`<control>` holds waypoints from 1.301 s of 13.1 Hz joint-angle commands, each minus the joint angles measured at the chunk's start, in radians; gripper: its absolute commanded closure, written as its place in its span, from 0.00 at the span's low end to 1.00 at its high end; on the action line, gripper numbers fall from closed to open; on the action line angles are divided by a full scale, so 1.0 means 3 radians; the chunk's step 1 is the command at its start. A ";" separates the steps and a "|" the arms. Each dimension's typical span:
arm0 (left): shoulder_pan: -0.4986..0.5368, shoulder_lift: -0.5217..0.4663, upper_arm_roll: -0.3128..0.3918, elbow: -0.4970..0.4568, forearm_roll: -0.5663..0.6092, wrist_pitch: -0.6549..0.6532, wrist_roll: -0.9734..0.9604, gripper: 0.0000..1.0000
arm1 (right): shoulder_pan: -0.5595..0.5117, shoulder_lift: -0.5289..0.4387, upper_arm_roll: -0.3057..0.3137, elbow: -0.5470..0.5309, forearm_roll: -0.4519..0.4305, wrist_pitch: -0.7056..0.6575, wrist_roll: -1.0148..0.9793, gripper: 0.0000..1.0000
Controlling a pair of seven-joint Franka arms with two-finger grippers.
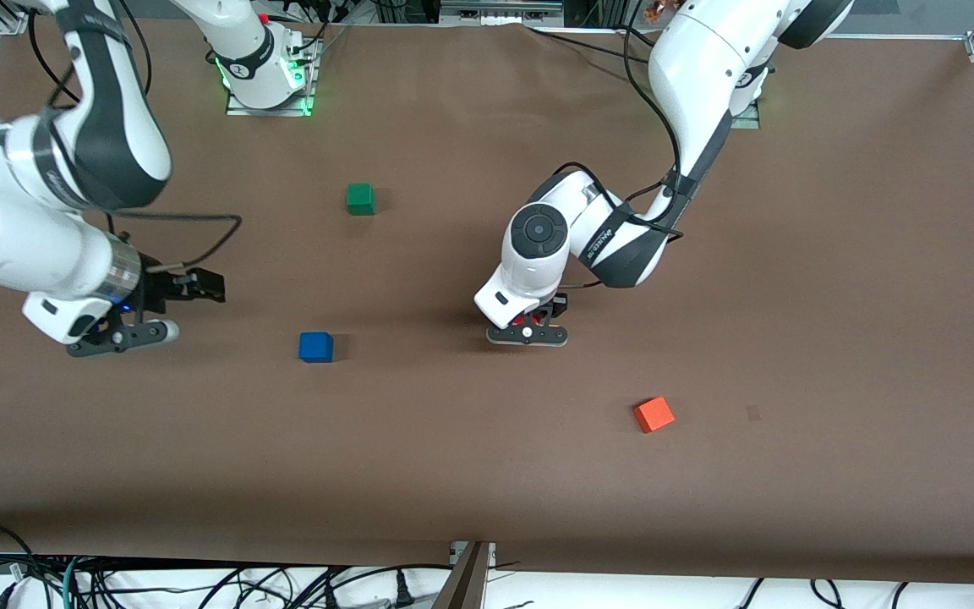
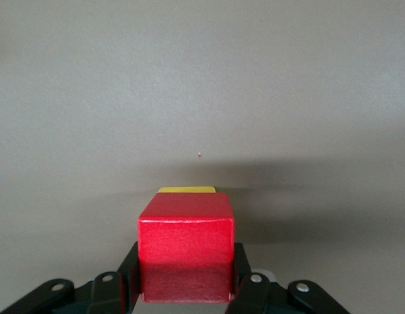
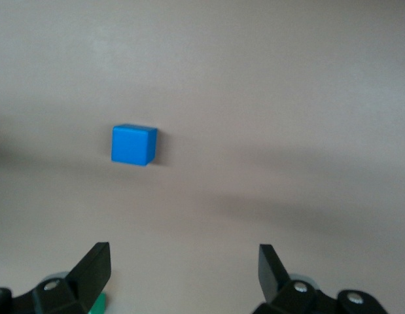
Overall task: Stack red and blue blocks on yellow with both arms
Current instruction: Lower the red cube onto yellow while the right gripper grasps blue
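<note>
My right gripper should next grab the blue block (image 1: 316, 347) by its opposite sides. It will top off the stack on the yellow block.
My left gripper (image 1: 528, 322) is low over the middle of the table, shut on the crimson red block (image 2: 186, 239), one finger (image 2: 129, 268) on each side. A sliver of the yellow cube (image 2: 186, 190) shows just under the red block; in the front view the hand hides it. Only a bit of the red block (image 1: 520, 320) shows there. The blue block (image 1: 316, 347) sits alone on the table toward the right arm's end and shows in the right wrist view (image 3: 133, 144). My right gripper (image 1: 199, 286) (image 3: 182, 261) is open and empty.
A green cube (image 1: 360, 199) sits farther from the front camera than the blue block. A lighter orange-red cube (image 1: 653, 414) lies nearer the front camera, toward the left arm's end. The brown table (image 1: 791, 296) spreads around them.
</note>
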 commanded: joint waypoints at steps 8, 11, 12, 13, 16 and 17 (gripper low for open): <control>-0.0046 0.0021 0.0029 0.0061 0.0112 -0.0175 -0.0058 1.00 | 0.0417 0.0801 0.0047 -0.0541 0.0052 0.1887 0.0957 0.00; -0.0051 0.0026 0.0029 0.0082 0.0107 -0.0175 -0.0068 0.01 | 0.0422 0.0908 0.0047 -0.0572 0.0057 0.2001 0.0983 0.05; -0.0046 0.0021 0.0029 0.0097 0.0092 -0.0180 -0.0078 0.00 | 0.0422 0.0959 0.0047 -0.0592 0.0057 0.2077 0.1018 0.07; -0.0015 -0.0009 0.0029 0.0118 0.0086 -0.0201 -0.0073 0.00 | 0.0422 0.0985 0.0047 -0.0653 0.0057 0.2214 0.1029 0.11; 0.0153 -0.0091 0.0029 0.0555 0.0096 -0.0786 -0.0033 0.00 | 0.0422 0.0965 0.0047 -0.0664 0.0052 0.2267 0.0994 0.50; 0.0265 -0.0096 0.0024 0.0805 0.0092 -0.1077 -0.0022 0.00 | 0.0422 0.0915 0.0052 -0.0633 0.0052 0.2171 0.0983 0.62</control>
